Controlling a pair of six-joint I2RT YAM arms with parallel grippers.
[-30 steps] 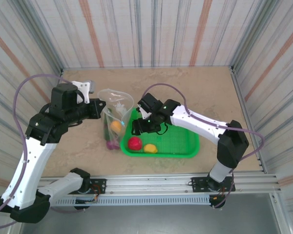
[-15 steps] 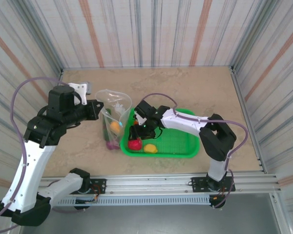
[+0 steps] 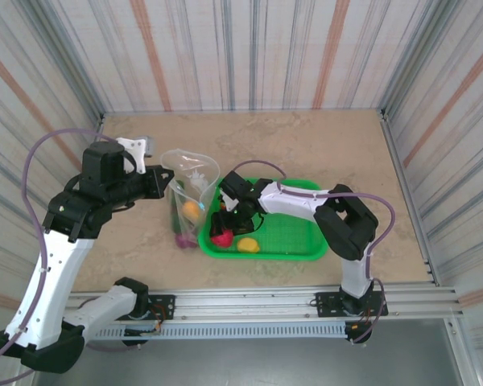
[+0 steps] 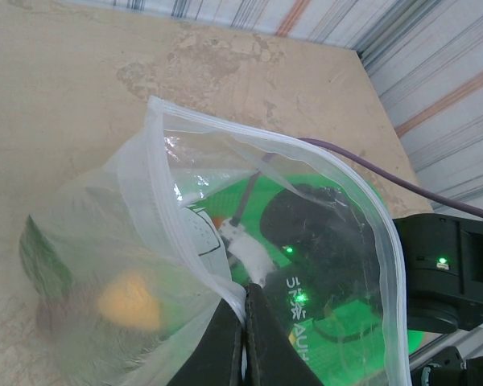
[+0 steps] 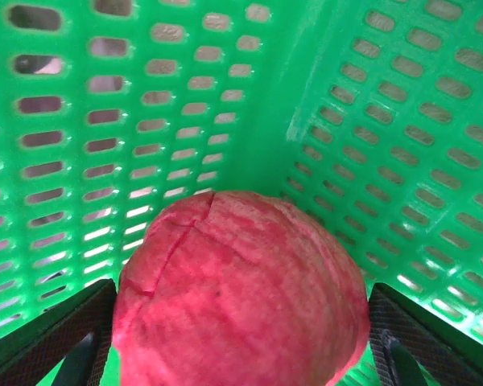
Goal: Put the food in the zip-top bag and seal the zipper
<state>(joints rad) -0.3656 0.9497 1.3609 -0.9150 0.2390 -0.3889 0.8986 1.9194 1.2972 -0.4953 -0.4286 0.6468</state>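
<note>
My fingers are level with the sides of the fruit, so my right gripper is ready to close. Closing now would hold the red fruit point(image 3: 220, 238) point(image 5: 241, 297).
My left gripper point(image 3: 166, 178) point(image 4: 244, 296) is shut on the rim of the clear zip-top bag point(image 3: 190, 183) point(image 4: 145, 241), holding its mouth open. The pale zipper point(image 4: 274, 150) arcs around the opening. An orange fruit point(image 3: 191, 209) point(image 4: 129, 301), a green piece point(image 4: 34, 256) and a purple one point(image 3: 182, 237) lie inside. In the green mesh basket point(image 3: 294, 229) point(image 5: 322, 96), my right gripper point(image 3: 225, 219) point(image 5: 241, 326) stands open, a finger on either side of a red fruit point(image 3: 220, 238) point(image 5: 241, 297). A yellow fruit point(image 3: 247, 244) lies beside it.
The basket's left wall stands close against the bag. Striped walls enclose the beige table point(image 3: 306, 141) on three sides. The right arm's purple cable point(image 4: 435, 193) loops above the basket.
My right gripper has moved left and down into the basket's left corner, over the red fruit. The left gripper keeps the bag held open in nearly the same place.
</note>
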